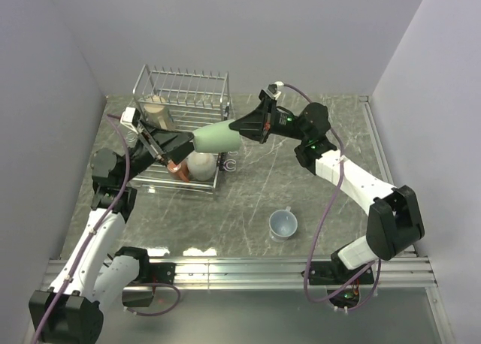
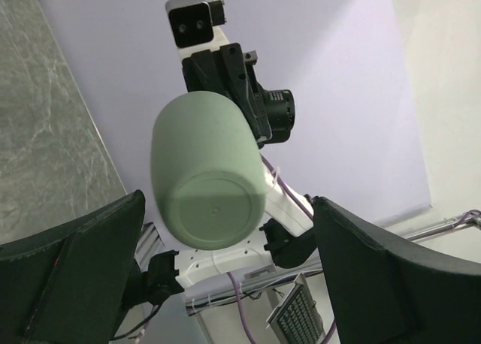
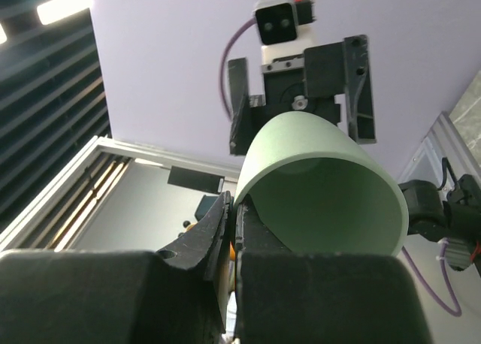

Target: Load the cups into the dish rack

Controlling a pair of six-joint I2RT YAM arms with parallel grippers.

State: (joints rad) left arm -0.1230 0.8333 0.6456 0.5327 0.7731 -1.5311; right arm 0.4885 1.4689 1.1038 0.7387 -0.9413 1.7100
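Observation:
The cup's base lies just beyond my left gripper's fingertips, so closing now would miss. My left gripper should move about 3 cm to the right and about 2 cm down before closing on the cup's base [image 2: 207, 182].
A pale green cup [image 1: 218, 140] hangs on its side in the air over the front of the dish rack [image 1: 180, 85]. My right gripper [image 1: 242, 126] is shut on its rim, one finger inside the mouth and one outside [image 3: 234, 216]. My left gripper [image 1: 184, 143] faces the cup's base [image 2: 207, 182] and is open, its fingers [image 2: 83, 269] spread wide to either side and apart from the cup. A tall tan cup [image 1: 159, 113] sits in the rack's back part. A cream cup [image 1: 201, 165] and a red-brown cup [image 1: 176, 169] sit at its front.
A light blue-grey cup [image 1: 283, 224] stands upright on the marbled table, near the front and right of centre. The walls close in behind and beside the rack. A metal rail [image 1: 248, 269] runs along the near edge.

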